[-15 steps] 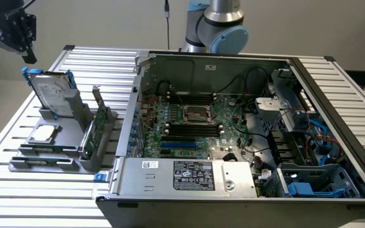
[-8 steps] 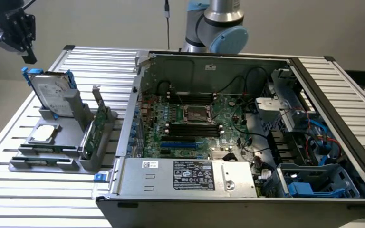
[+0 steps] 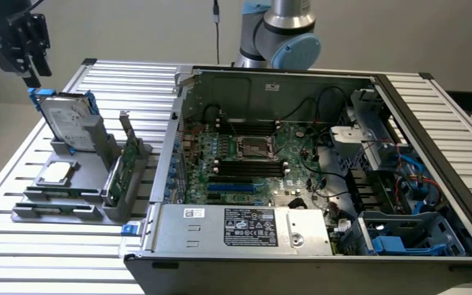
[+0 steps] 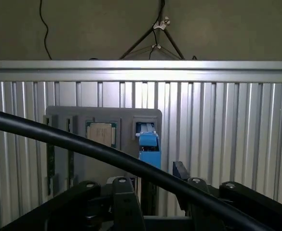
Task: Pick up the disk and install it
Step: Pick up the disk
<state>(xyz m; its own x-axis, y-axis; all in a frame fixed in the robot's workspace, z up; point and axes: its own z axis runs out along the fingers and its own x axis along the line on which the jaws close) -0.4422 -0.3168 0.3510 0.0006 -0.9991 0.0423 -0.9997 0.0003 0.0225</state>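
Note:
The robot's gripper should next grab the blue end of the disk's rails, so that it can install the disk point(image 3: 66, 121) in the open computer case.
The disk point(image 3: 66, 121), silver-grey with a white label and blue rails, stands upright and tilted in a slot of the grey holder point(image 3: 56, 209) at the exterior view's left. My gripper point(image 3: 34, 72) hangs just above and slightly to the left of the disk's top edge, not touching it. In the wrist view the disk shows end-on as a blue rail point(image 4: 149, 147) in the holder point(image 4: 126, 118), ahead of the gap between my black fingers point(image 4: 124, 202). The gripper point(image 4: 155, 207) is open with nothing between the fingers.
An open computer case point(image 3: 432, 135) with its motherboard point(image 3: 252, 160) fills the exterior view's right half of the slatted metal table point(image 3: 23, 258). The holder also carries a square silver chip point(image 3: 56, 174) and a green card point(image 3: 115, 175). A black cable point(image 4: 83, 147) crosses the wrist view.

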